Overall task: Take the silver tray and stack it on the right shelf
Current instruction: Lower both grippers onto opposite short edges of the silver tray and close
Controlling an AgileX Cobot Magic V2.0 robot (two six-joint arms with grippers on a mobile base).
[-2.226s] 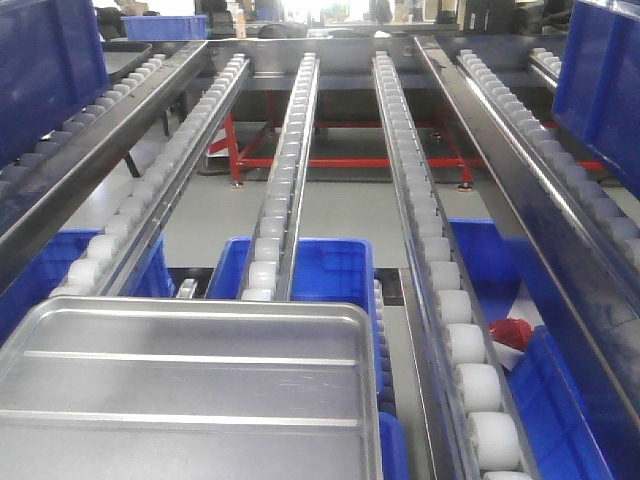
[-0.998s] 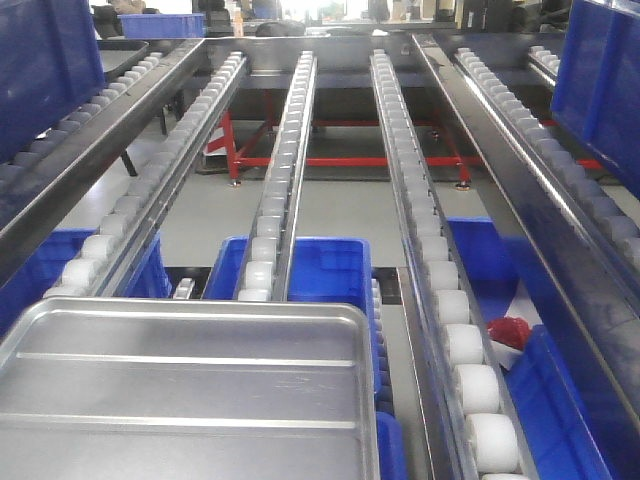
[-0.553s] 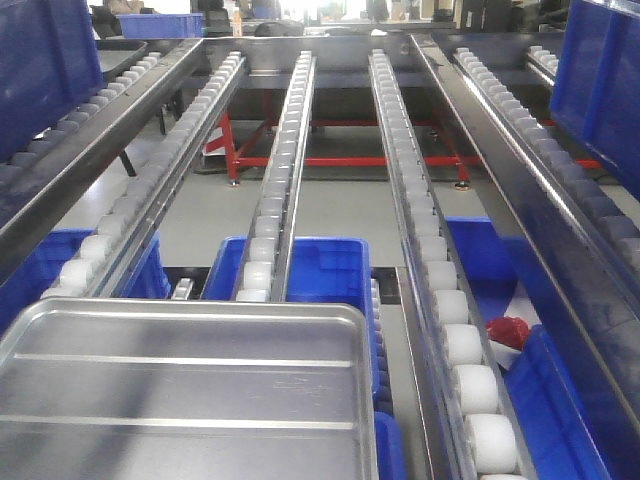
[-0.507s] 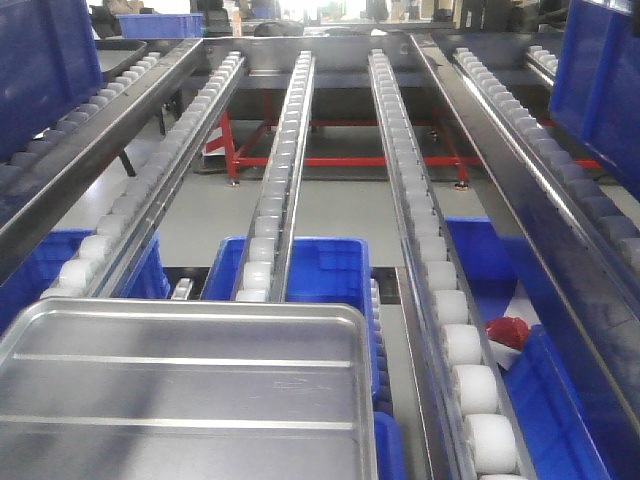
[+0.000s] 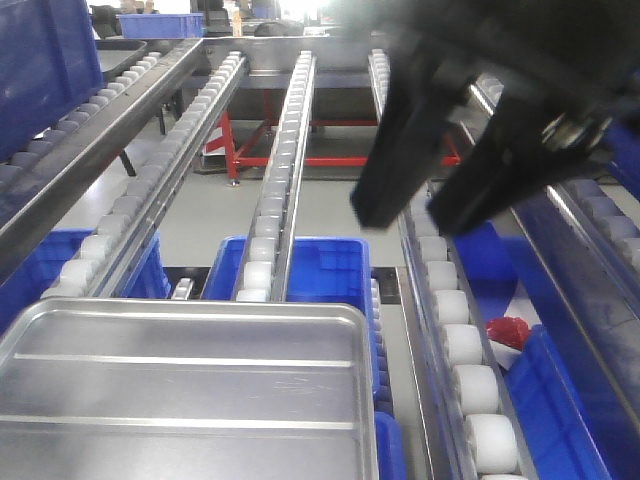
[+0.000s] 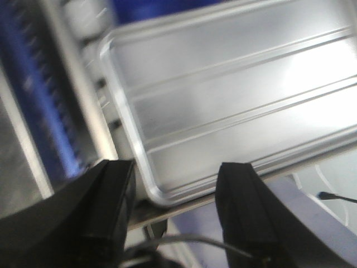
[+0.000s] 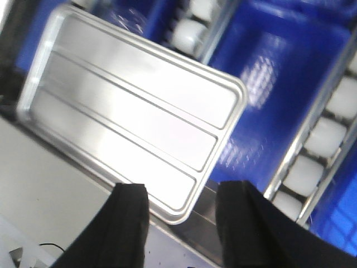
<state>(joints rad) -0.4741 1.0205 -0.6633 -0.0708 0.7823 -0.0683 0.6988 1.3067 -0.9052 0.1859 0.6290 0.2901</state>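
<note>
I need to grab the silver tray (image 5: 190, 390) next with my right gripper by its short side's rim (image 5: 368, 400). Then I can lift the tray off the roller rails to stack it.
The silver tray (image 5: 190, 390) lies flat at the lower left of the front view, shiny, with two long ridges. The shelf's roller rails (image 5: 455, 335) run away from it. In the left wrist view my left gripper (image 6: 175, 184) is open, its black fingers (image 6: 111, 192) standing either side of the near left corner of the tray (image 6: 234, 95), above it. In the right wrist view my right gripper (image 7: 183, 198) is open over the near right corner of the tray (image 7: 134, 111). From the front, the right gripper (image 5: 412, 222) is a dark blur hanging at the upper right.
Blue bins (image 5: 320, 270) sit below the rails; one on the right holds something red (image 5: 508, 332). A blue crate (image 5: 40, 60) stands on the left lane. A steel divider (image 5: 560, 250) runs along the right. A red frame (image 5: 330, 160) stands on the floor beyond.
The right gripper has swung into the front view at the upper right, where rails and a blue crate showed before. The tray has not moved.
</note>
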